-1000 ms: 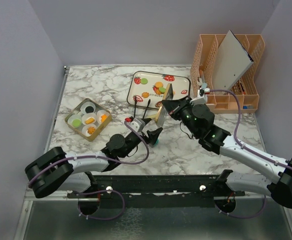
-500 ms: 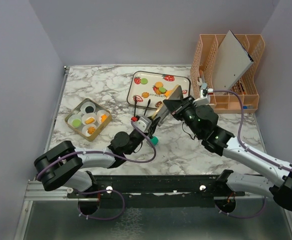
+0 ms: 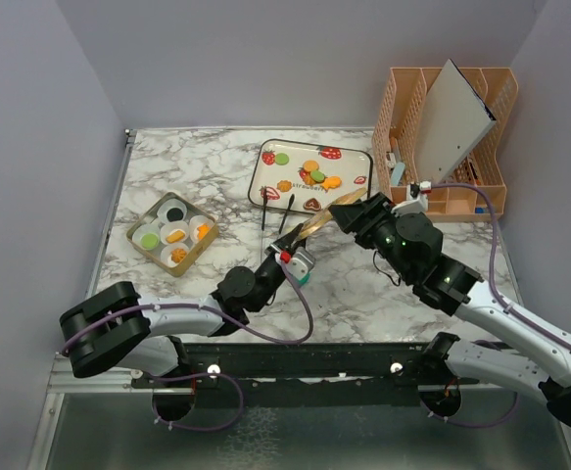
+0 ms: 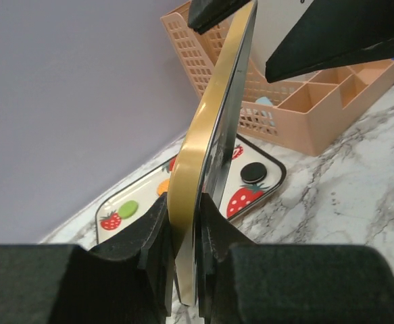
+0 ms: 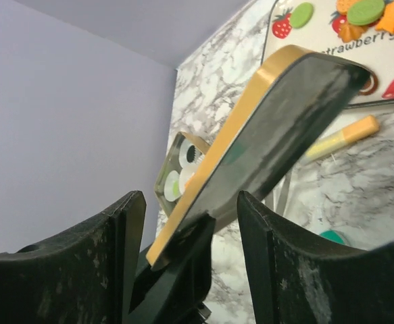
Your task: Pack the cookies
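Note:
The right gripper grips the lid by its gold rim point(image 3: 329, 216) next, leaving the lid's silver bottom side free to fit over the tin point(image 3: 172, 233) of cookies.
Several cookies point(image 3: 310, 174) lie on the strawberry-print tray point(image 3: 261, 186), among them a black one point(image 4: 253, 173) and a green one point(image 4: 128, 208). More cookies sit in white cups inside the gold tin point(image 3: 172, 233) at the left. Between the arms a gold-rimmed lid point(image 3: 314, 227) stands on edge above the table. My left gripper point(image 4: 183, 223) is shut on the lid's point(image 4: 210, 135) lower edge. My right gripper point(image 5: 191, 202) is open, its fingers either side of the lid point(image 5: 278, 115) without touching it.
A peach organiser point(image 3: 452, 147) holding a grey board point(image 3: 453, 116) stands at the back right. Black tweezers point(image 3: 270, 206) lie in front of the tray, and a teal block point(image 3: 303, 277) rests by my left wrist. A yellow stick point(image 5: 342, 135) lies near the tray.
My left gripper closed on the lid's lower edge. My right gripper, shut on the lid before, opened and drew back to the right. The lid now stands more upright.

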Robot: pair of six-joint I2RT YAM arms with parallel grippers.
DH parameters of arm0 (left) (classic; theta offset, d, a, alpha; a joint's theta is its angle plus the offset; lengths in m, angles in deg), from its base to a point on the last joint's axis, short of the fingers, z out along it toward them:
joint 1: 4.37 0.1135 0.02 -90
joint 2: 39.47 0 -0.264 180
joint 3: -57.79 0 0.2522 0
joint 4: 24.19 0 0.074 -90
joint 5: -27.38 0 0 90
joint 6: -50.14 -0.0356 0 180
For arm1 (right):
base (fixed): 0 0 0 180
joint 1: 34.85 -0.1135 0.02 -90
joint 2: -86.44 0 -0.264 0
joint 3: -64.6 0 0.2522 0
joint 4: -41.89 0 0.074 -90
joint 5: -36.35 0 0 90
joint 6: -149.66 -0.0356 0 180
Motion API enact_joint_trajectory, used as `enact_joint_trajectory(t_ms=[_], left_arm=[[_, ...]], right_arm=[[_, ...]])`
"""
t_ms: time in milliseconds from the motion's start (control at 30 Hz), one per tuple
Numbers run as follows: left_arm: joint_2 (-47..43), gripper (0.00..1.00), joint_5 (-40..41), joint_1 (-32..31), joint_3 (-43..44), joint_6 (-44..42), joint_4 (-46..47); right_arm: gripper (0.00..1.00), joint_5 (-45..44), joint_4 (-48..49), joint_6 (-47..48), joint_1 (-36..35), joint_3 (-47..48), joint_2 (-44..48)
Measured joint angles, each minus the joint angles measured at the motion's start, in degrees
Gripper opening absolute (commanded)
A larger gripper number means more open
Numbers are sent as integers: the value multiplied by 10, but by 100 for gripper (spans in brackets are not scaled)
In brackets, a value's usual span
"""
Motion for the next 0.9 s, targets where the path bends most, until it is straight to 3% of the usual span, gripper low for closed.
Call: enact_joint_trajectory(t_ms=[467, 700, 900], left_arm=[[3, 0, 83, -64, 9, -231, -5], [37, 0, 115, -93, 20, -323, 2], [66, 2, 143, -106, 20, -392, 30]], right_arm=[[63, 3, -58, -21, 0, 0, -12], [53, 12, -60, -37, 0, 0, -42], [37, 24, -66, -53, 0, 0, -53]])
